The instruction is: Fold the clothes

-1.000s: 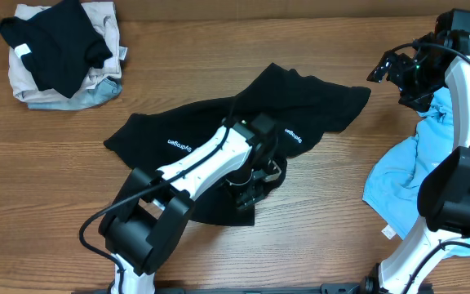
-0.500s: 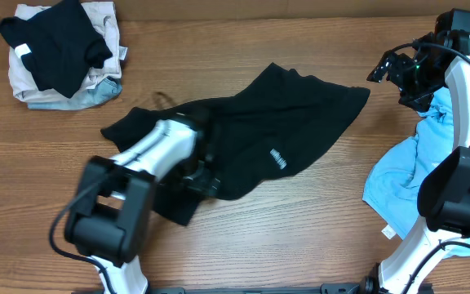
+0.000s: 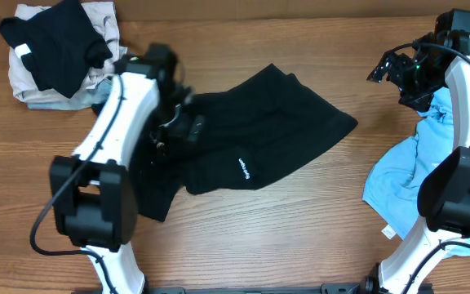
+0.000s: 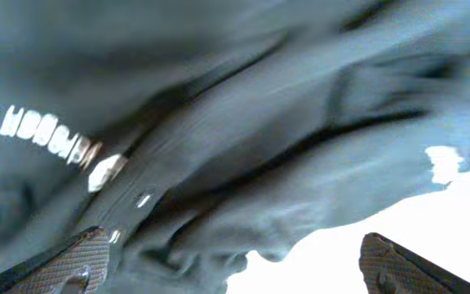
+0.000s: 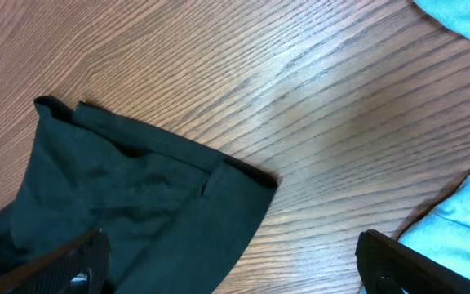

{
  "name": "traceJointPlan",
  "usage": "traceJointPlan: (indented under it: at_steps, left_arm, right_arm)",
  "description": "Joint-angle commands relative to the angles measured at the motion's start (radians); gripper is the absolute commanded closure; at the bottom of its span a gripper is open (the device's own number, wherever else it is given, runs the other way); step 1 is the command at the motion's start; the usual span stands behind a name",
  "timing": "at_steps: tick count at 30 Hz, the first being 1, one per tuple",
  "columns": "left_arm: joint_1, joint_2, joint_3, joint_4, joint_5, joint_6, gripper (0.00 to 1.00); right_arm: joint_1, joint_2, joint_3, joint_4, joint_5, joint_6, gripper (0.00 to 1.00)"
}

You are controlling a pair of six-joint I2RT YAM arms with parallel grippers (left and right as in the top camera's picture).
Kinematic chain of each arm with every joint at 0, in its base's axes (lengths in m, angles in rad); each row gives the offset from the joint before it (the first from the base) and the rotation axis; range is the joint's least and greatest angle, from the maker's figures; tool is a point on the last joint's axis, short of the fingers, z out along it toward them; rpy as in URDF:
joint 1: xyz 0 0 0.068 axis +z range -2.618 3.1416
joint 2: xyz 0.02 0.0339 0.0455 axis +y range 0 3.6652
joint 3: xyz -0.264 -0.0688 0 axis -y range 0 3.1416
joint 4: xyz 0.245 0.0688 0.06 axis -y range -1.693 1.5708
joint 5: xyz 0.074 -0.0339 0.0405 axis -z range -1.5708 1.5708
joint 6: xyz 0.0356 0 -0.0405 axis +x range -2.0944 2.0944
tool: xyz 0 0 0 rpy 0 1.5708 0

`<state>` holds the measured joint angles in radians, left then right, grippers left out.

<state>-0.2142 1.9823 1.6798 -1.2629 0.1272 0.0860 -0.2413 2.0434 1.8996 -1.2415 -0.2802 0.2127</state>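
Next, my left gripper grabs the T-shirt's edge near its white logo lettering [image 3: 246, 169] to spread the black T-shirt [image 3: 276, 122] flat, leaving the T-shirt's far corner for my right gripper.
The large black T-shirt [image 3: 276, 122] lies bunched across the middle of the table, its white logo lettering [image 3: 246, 169] near the front edge of the cloth. My left gripper [image 3: 174, 131] hovers over the shirt's left part, jaws wide apart. The left wrist view is blurred and shows dark cloth [image 4: 243, 122] below the open fingers [image 4: 235, 265]. My right gripper [image 3: 390, 69] is open and empty, raised at the far right. Its view [image 5: 235, 261] shows the black shirt's corner [image 5: 121, 196]. The light blue T-shirt [image 3: 406, 175] lies crumpled at the right and also shows in the right wrist view [image 5: 455, 237].
A pile of clothes [image 3: 55, 53], black on top of pale ones, sits at the far left corner. The right arm's links stand over the light blue shirt. Bare wooden table [image 3: 300, 237] shows along the front.
My left arm has swung from the middle to just left of centre. The black shirt's lower part was dragged left with it, and the logo has shifted. The right arm has not moved.
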Motion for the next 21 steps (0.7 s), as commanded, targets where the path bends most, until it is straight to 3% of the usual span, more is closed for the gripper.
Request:
traceJointPlan:
  at_steps: [1,7,9,12,19,21]
  left_arm:
    - [-0.113,0.002,0.023,0.024,0.031,0.181,0.0]
    - [-0.211,0.092,0.021,0.124,0.042,0.292,0.0]
    - [-0.219,0.134,0.021,0.138,0.109,0.359,0.01]
    - [-0.222,0.17,0.021,0.145,0.18,0.42,0.07]
    - [-0.262,0.182,0.021,0.14,0.24,0.427,0.24]
    - [-0.279,0.182,0.021,0.134,0.24,0.427,0.34]
  right_arm:
    - [0.001,-0.027,-0.002,0.005,0.01,-0.005,0.0]
    - [0.001,-0.027,-0.002,0.005,0.011,-0.005,0.0]
    - [0.001,-0.027,-0.002,0.006,0.011,-0.005,0.0]
    - [0.001,-0.027,-0.002,0.006,0.011,-0.005,0.0]
    - [0.001,-0.027,-0.002,0.006,0.011,-0.005,0.0]
    - [0.001,-0.027,-0.002,0.006,0.011,-0.005,0.0]
